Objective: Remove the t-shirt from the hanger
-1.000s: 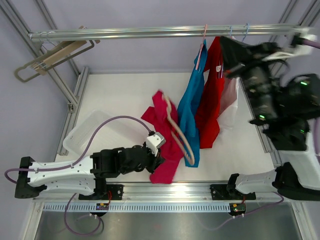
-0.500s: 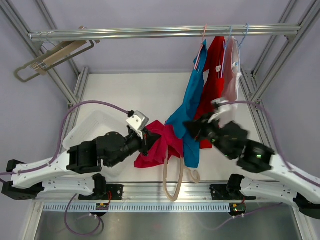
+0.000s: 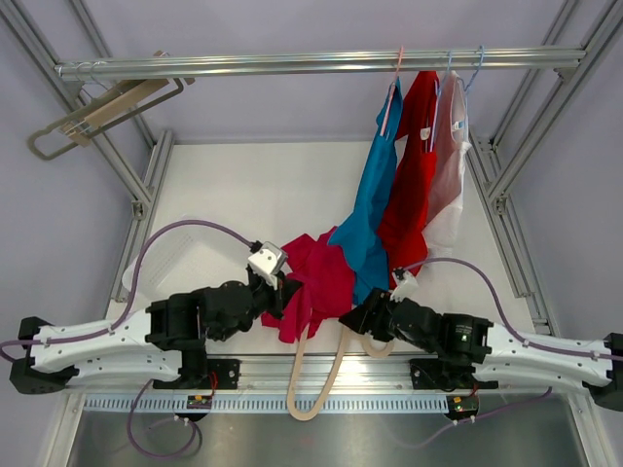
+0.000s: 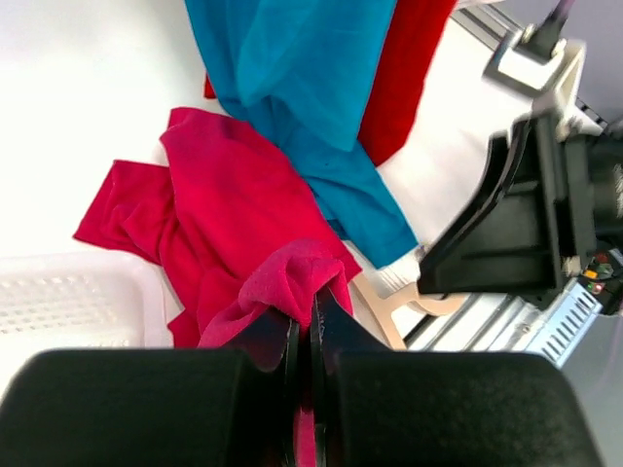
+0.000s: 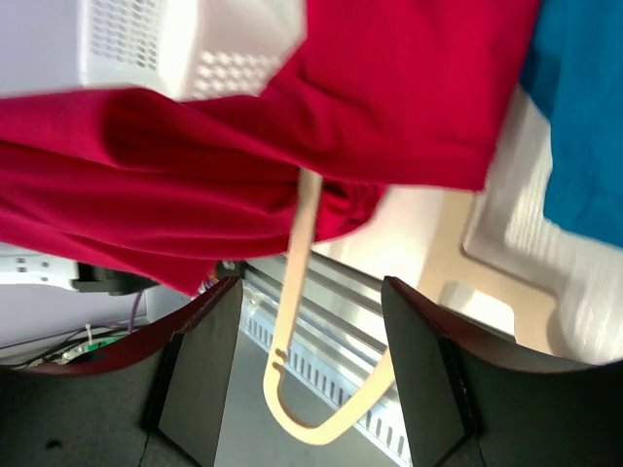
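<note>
Next, my right gripper grips the beige hanger's bare arm beside the hook, so the t-shirt slides off.
The crimson t-shirt lies bunched on the white table. My left gripper is shut on a fold of the t-shirt. The beige hanger hangs over the table's front rail, one arm still running up under the cloth. My right gripper sits low beside it. In the right wrist view the hanger passes between the fingers of my right gripper, which is open and touches nothing, with the t-shirt above it.
A blue shirt, a red shirt and a pale garment hang from the top rail. A white perforated basket stands left of the t-shirt. A wooden hanger hangs at the back left.
My right gripper has swung down to the front and opened around the hanger. The hanger has slid down over the front rail. The left gripper kept its hold on the t-shirt.
</note>
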Available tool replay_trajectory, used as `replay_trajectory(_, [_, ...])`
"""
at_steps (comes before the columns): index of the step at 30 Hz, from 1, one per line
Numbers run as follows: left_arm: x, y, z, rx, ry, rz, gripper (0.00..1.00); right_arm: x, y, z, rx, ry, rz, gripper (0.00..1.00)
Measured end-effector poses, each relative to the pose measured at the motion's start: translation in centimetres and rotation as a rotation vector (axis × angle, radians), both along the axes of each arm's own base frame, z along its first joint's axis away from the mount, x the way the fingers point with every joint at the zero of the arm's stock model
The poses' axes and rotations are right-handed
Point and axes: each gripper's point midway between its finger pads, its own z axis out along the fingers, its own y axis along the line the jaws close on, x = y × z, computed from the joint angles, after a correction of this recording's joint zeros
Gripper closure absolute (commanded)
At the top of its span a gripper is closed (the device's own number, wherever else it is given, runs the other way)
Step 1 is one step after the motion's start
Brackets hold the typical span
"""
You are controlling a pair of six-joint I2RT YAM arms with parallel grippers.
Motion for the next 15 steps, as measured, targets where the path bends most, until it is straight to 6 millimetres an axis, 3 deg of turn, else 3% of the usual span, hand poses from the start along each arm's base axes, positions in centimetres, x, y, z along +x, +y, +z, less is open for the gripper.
replay_trajectory(6, [0.8,-0.2,1.9,-0.076,-0.046,0.032,1.0,-2.9,0.1,-7.0,-0.114,0.182,0.014,0.32])
replay_trajectory(15, [0.9,-0.6,7.7,-0.205,-0.118,0.017,1.0,-3.5,3.9,-7.5,-0.016,0.232,0.006,0.32])
